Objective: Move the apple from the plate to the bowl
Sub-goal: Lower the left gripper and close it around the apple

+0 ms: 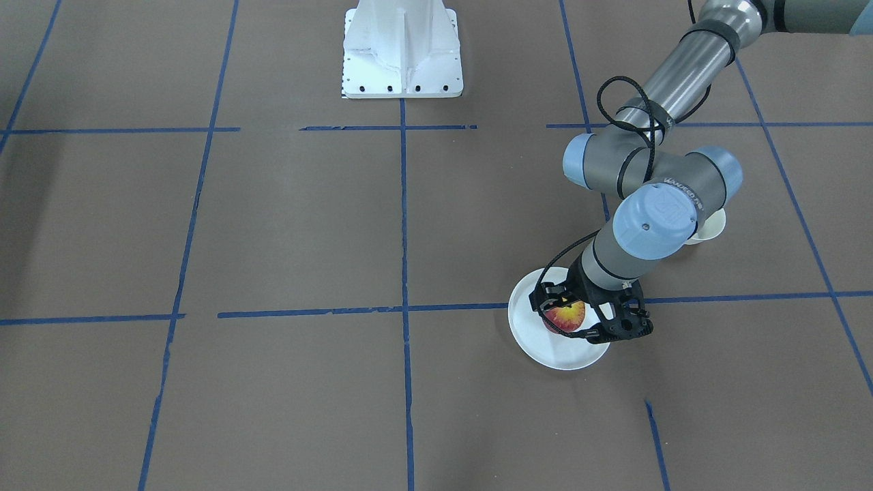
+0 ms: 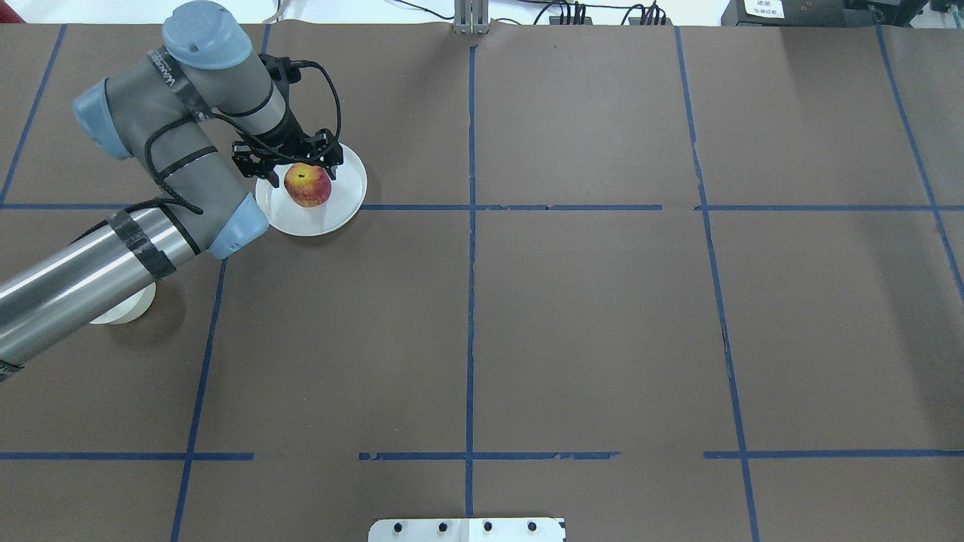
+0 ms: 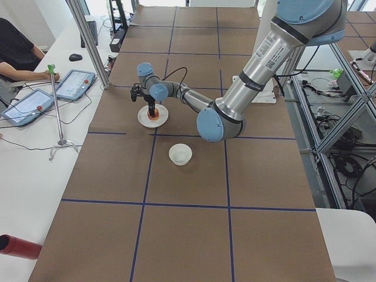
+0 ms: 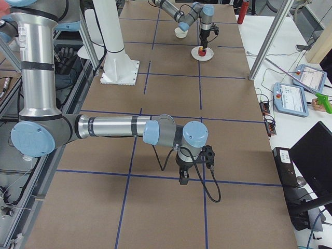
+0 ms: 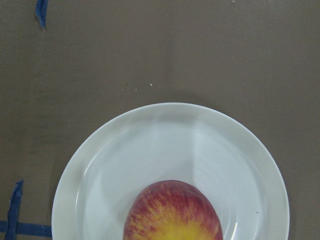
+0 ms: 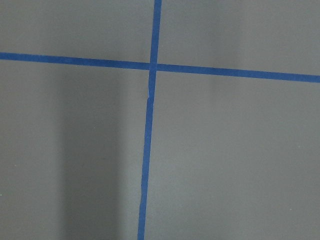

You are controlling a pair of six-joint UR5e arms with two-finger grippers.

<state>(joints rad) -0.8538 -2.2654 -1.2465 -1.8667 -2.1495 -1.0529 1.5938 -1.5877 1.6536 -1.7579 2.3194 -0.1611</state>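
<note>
I should next grab the red apple by its rounded sides with my left gripper. Then it can go from the plate (image 1: 566,352) into the bowl (image 1: 708,228).
The red and yellow apple (image 2: 307,186) sits on the white plate (image 2: 320,220) at the table's far left. My left gripper (image 2: 300,173) is lowered over the plate, open, with one finger on each side of the apple. In the front view the apple (image 1: 566,316) lies close to one finger, and there is a gap to the other on the plate (image 1: 566,352). The left wrist view shows the apple's top (image 5: 172,212) on the plate (image 5: 200,135). The off-white bowl (image 3: 180,154) stands nearer the robot, partly hidden under the left arm (image 2: 124,310). My right gripper (image 4: 182,175) shows only in the right side view, above the table, so I cannot tell whether it is open or closed.
The robot's white base plate (image 1: 402,51) is at the table's near edge. Blue tape lines (image 2: 471,207) cross the brown table. An operator with tablets (image 3: 44,97) sits at a white desk beside the table's long side. The right wrist view shows only the tape cross (image 6: 152,66).
</note>
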